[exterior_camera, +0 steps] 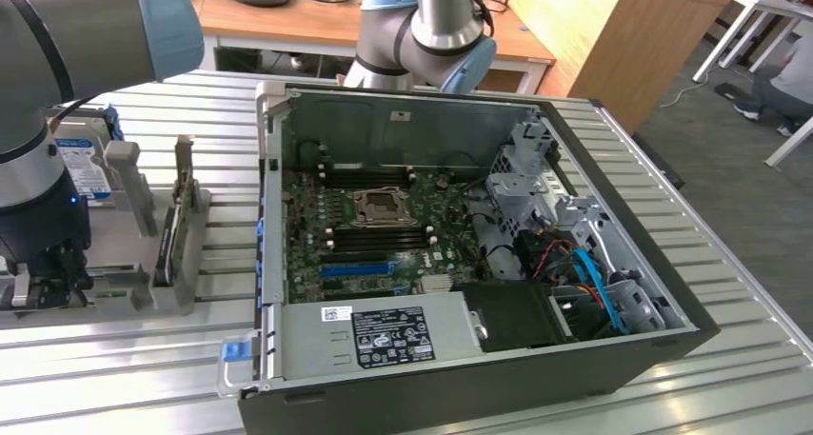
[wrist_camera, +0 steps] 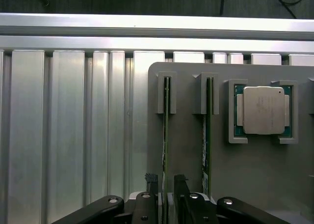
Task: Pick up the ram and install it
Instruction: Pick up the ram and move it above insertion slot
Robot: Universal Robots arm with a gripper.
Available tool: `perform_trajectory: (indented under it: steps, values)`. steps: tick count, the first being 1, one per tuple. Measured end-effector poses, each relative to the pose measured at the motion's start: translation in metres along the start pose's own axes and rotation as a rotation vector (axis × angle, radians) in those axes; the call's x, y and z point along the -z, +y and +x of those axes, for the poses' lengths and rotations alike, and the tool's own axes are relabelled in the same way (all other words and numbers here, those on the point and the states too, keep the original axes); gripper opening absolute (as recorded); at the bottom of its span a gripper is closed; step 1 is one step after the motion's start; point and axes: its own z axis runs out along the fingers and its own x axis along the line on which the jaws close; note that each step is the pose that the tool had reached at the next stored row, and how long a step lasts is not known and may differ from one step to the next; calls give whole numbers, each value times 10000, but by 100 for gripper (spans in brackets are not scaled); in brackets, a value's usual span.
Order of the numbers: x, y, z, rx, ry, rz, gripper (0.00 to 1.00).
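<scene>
The gripper should grab the ram by its exposed top edge (wrist_camera: 165, 187) next, and then install it. A grey slotted holder wraps around the ram's end.
The ram (wrist_camera: 166, 126) is a thin green stick standing on edge in a grey slotted holder on the grey tray (wrist_camera: 186, 150). My gripper (wrist_camera: 166, 181) is at the near end of this stick. Its dark fingers (wrist_camera: 180, 187) straddle it, one on each side, with narrow gaps showing, so it is open. A second green stick (wrist_camera: 207, 130) stands parallel in the neighbouring slot. In the exterior view the gripper (exterior_camera: 49, 281) hangs low over the tray (exterior_camera: 128, 306) at the exterior view's left, beside the open computer case (exterior_camera: 572, 349). The motherboard (exterior_camera: 381, 240) lies exposed inside the case.
A square silver processor chip (wrist_camera: 263, 110) sits in its own holder beside the sticks. A hard drive with a blue-white label (exterior_camera: 76, 164) stands upright behind the arm. The ribbed aluminium table (wrist_camera: 59, 135) surrounds the tray. Cables and a drive cage (exterior_camera: 572, 254) crowd the case's right side.
</scene>
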Motion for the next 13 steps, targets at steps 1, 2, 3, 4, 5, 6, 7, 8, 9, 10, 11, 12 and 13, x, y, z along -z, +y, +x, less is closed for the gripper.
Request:
perform_trajectory:
  steps: [1,2,3,4,5,6,7,8,9,10,11,12,13]
  values:
    - [0,0,0,0,0,0,27]
    - [0,0,0,0,0,0,27]
    - [0,0,0,0,0,0,27]
    - [0,0,0,0,0,0,27]
    - [0,0,2,0,0,0,27]
    - [1,0,6,0,0,0,27]
    - [0,0,5,0,0,-1,27]
    - [0,0,6,0,0,0,27]
    - [0,0,6,0,0,0,27]
    - [0,0,6,0,0,0,27]
    - [0,0,6,0,0,0,27]
    - [0,0,6,0,0,0,27]
    - [0,0,6,1,0,0,27]
